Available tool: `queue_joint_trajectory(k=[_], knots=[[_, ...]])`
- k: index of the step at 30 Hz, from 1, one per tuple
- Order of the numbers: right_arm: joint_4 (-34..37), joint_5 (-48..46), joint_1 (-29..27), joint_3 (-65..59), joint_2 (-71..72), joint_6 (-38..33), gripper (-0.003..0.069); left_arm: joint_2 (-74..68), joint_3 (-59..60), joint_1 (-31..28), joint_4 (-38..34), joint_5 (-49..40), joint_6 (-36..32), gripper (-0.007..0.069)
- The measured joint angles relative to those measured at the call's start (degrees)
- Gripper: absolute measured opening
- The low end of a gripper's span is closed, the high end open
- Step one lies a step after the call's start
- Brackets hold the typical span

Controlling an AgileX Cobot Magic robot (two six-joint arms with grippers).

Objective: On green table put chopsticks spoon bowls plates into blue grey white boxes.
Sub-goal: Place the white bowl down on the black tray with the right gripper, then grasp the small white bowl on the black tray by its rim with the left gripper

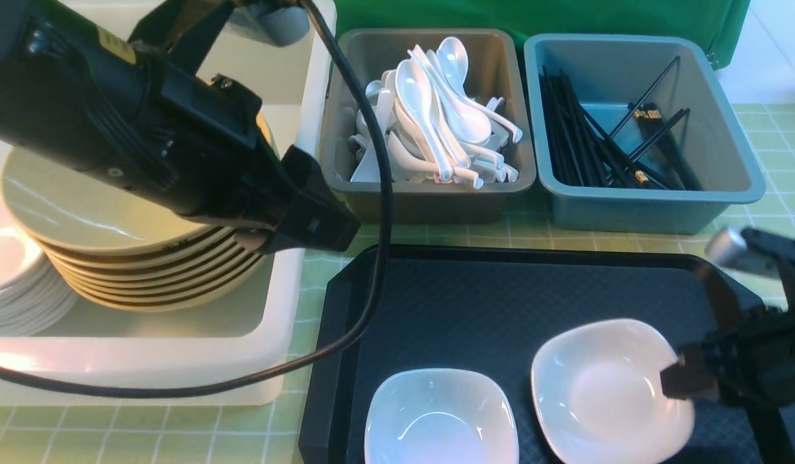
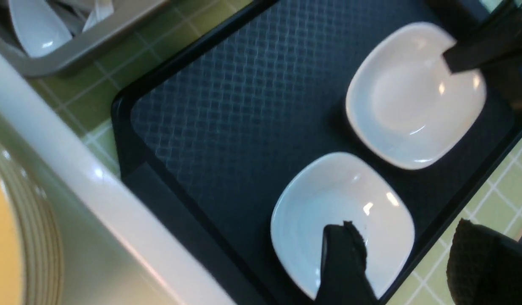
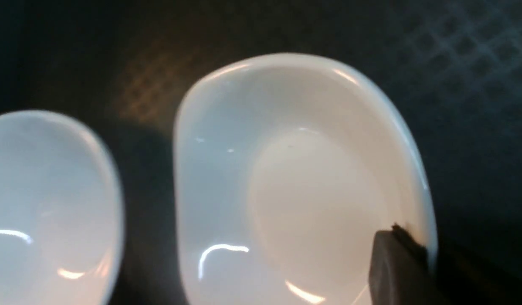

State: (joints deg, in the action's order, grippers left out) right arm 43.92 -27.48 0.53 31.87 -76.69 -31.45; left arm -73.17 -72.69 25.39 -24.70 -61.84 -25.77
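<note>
The white bowl in my right gripper is wider than my open fingers, so my left gripper needs to grab the bowl next by its thin free rim (image 1: pixel 559 341).
Two white bowls lie on a black tray (image 1: pixel 487 303). My right gripper (image 1: pixel 684 380) is shut on the rim of the right bowl (image 1: pixel 603 393), with one finger (image 3: pixel 396 267) inside the dish and the other hidden beyond the rim. The left white bowl lies free. My left gripper (image 1: pixel 307 225) hangs open and empty over the edge of the white box (image 1: pixel 287 309), beside the stacked tan bowls (image 1: pixel 113 219). In the left wrist view its fingers (image 2: pixel 343 254) stand wide apart, high above the left white bowl. Spoons (image 1: pixel 429 109) fill the dark grey box (image 1: pixel 429 200); chopsticks (image 1: pixel 584 148) lie in the blue-grey box (image 1: pixel 648 206).
More white dishes (image 1: pixel 17 277) are stacked at the left of the white box, next to the tan bowls. The left arm's black cable (image 1: pixel 371 270) loops down over the tray's left edge. The green table (image 1: pixel 532 232) shows between the tray and the two small boxes.
</note>
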Motion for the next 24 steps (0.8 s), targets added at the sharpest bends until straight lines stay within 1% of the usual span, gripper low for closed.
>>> queue_joint_trajectory(k=[4,6,7,8,10,11,12,13,14,16,19,21,23,24], knots=[[0.2,2.1,0.0,-0.6,-0.1,-0.1,0.0094,-1.8,0.0,0.0,-0.6,3.5,-1.8,0.0302],[0.2,2.6,0.0,-0.6,-0.1,-0.2,0.0131,-3.4,0.0,0.0,-0.6,5.0,-1.6,0.0302],[0.2,2.7,0.0,-0.6,-0.1,-0.4,0.0166,-4.7,0.0,0.0,-0.7,5.7,-0.2,0.0302],[0.2,2.7,0.0,-0.6,-0.1,-0.4,0.0172,-5.0,0.0,0.0,-0.8,5.8,0.1,0.0303],[0.0,2.3,0.0,-0.6,0.0,-0.6,0.0255,-7.8,0.0,0.4,-1.3,6.4,3.8,0.0306],[-0.3,1.7,0.0,-0.6,0.3,-0.7,0.0313,-9.2,0.0,1.1,-1.3,7.0,5.5,0.0309],[-0.3,1.6,0.0,-0.6,0.3,-0.7,0.0322,-9.4,0.0,1.2,-1.3,7.1,5.7,0.0309],[-1.0,0.4,0.0,-0.5,1.1,-0.8,0.0390,-11.1,-0.1,2.7,-0.6,7.7,7.0,0.0320],[-1.2,0.0,-0.1,-0.4,1.4,-0.8,0.0407,-11.5,-0.1,3.1,-0.2,7.8,7.2,0.0329],[-2.5,-2.9,-0.1,0.7,3.2,-0.8,0.0489,-14.0,-1.4,6.1,2.4,7.6,7.9,0.0383],[-4.3,-8.9,-0.1,3.8,6.8,-0.8,0.0560,-18.2,-5.3,10.6,5.5,6.2,9.6,0.0448],[-5.8,-15.2,-0.1,7.5,9.5,-0.9,0.0580,-21.7,-8.8,13.3,7.3,4.2,10.2,0.0487],[-7.5,-22.1,-0.1,11.3,11.7,-1.1,0.0582,-25.3,-12.4,15.4,8.8,1.9,9.8,0.0509],[-8.8,-25.6,-0.1,14.1,13.2,-0.9,0.0582,-27.9,-14.9,16.5,9.6,0.9,8.4,0.0508]])
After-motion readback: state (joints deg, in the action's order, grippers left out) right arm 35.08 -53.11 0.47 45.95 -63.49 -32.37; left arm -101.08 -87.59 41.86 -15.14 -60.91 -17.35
